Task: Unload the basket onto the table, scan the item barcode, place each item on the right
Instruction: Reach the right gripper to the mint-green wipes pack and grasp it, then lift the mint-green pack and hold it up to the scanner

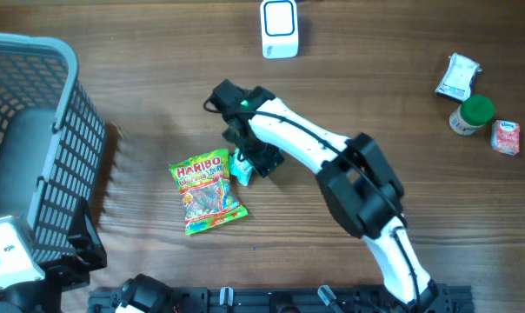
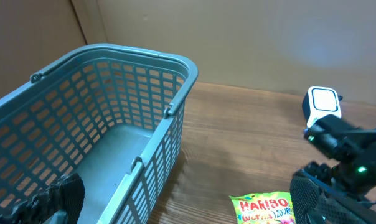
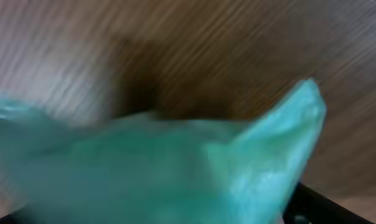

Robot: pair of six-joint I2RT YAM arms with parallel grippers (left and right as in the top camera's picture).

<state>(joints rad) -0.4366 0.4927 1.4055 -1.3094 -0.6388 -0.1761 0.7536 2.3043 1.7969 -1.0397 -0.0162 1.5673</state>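
I need to grab the teal packet [image 1: 240, 167] by its opposite edges with my right gripper next, so its broad outward side stays uncovered to scan the barcode.
A small teal packet [image 1: 240, 167] lies on the wooden table, touching the right edge of a green Haribo bag [image 1: 206, 191]. My right gripper [image 1: 255, 161] is down over the teal packet. In the right wrist view the packet [image 3: 175, 168] fills the lower half of the frame, blurred, with one dark finger [image 3: 315, 208] far out at the lower right, so the jaws stand wide around it. The white scanner [image 1: 280, 28] stands at the table's far edge. My left gripper [image 2: 188, 208] is open and holds nothing, hovering by the basket.
A grey-blue mesh basket [image 1: 67, 104] fills the left side. At the far right lie a white packet [image 1: 458, 76], a green-lidded bottle [image 1: 471, 115] and a small red and white pack [image 1: 506, 137].
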